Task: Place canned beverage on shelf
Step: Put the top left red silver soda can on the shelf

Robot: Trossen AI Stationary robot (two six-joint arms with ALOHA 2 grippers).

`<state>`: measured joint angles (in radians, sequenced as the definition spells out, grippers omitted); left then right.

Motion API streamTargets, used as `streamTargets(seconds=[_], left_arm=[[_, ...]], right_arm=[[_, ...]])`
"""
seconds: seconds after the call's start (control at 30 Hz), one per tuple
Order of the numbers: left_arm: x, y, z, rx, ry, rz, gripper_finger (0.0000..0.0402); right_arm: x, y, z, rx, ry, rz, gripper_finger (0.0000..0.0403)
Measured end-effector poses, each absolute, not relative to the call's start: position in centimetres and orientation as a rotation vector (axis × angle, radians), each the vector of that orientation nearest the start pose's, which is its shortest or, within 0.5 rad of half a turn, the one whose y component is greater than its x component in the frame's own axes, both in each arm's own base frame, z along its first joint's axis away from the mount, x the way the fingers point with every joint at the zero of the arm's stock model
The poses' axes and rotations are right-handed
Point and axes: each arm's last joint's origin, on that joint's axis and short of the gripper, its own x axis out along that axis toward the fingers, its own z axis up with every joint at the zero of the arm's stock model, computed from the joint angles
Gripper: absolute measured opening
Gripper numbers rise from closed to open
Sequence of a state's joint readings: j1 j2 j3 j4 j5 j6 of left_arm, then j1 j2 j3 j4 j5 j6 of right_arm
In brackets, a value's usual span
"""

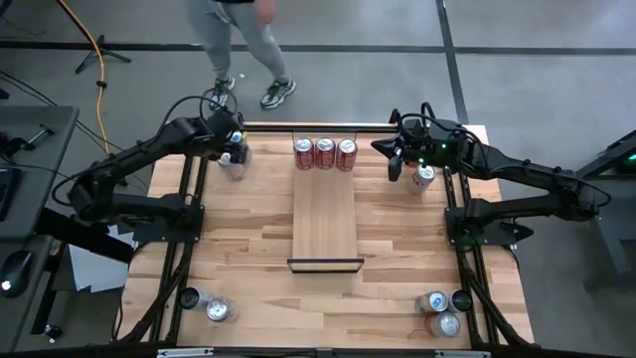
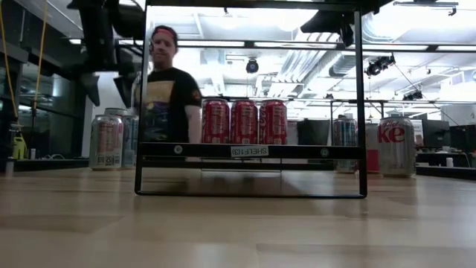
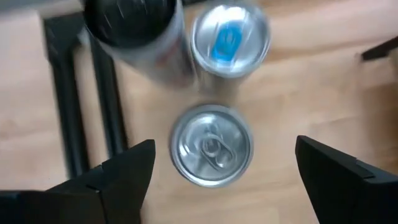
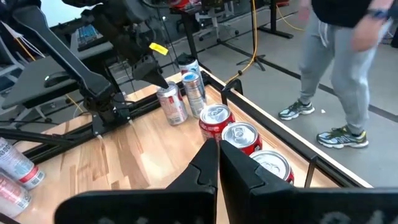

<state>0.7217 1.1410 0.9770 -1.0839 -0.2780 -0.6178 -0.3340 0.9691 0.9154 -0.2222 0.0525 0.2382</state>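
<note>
The silver can's top [image 1: 235,161] [image 3: 211,145] is still below my fingers, so they would miss it if they closed now. My left gripper should move lower before it closes on the can.
Three red cans [image 1: 324,154] stand upright in a row on the far end of the shelf [image 1: 325,224], a light wood panel with a dark strip at its near end. At the far left of the table my left gripper [image 3: 225,149] hangs open, pointing down over a silver can [image 3: 211,145] that stands upright on the table; its fingers are apart from the can on either side. A can with a blue tab [image 3: 230,37] and a dark-topped can [image 3: 134,25] stand just beyond it. My right gripper [image 4: 217,163] is shut and holds nothing, raised at the far right.
A silver-and-red can [image 1: 424,177] stands below my right gripper. More cans stand upright at the near left [image 1: 221,310] and near right [image 1: 442,313] corners. Black frame posts [image 2: 139,97] flank the shelf. A person [image 1: 238,50] walks beyond the far edge.
</note>
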Motion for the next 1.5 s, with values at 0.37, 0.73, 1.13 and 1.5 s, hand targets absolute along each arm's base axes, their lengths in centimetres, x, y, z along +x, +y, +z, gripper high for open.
streamTargets(seconds=[0.37, 0.73, 1.13, 1.5], left_arm=[[13.6, 13.8, 23.1, -0.922, 0.917, 1.292, 0.0333], [13.7, 13.9, 21.5, -0.959, 0.855, 1.307, 0.0333], [13.7, 14.0, 21.6, -0.902, 0.866, 1.300, 0.0201], [13.5, 12.6, 27.1, -0.828, 0.758, 1.125, 0.0198]], right_arm=[[19.9, -7.1, 33.9, 0.273, 0.251, -0.418, 0.0000], [19.9, -7.1, 33.9, 0.273, 0.251, -0.418, 0.0000], [19.9, -7.1, 33.9, 0.281, 0.248, -0.429, 0.0000], [19.9, -7.1, 33.9, 0.294, 0.245, -0.431, 0.0000]])
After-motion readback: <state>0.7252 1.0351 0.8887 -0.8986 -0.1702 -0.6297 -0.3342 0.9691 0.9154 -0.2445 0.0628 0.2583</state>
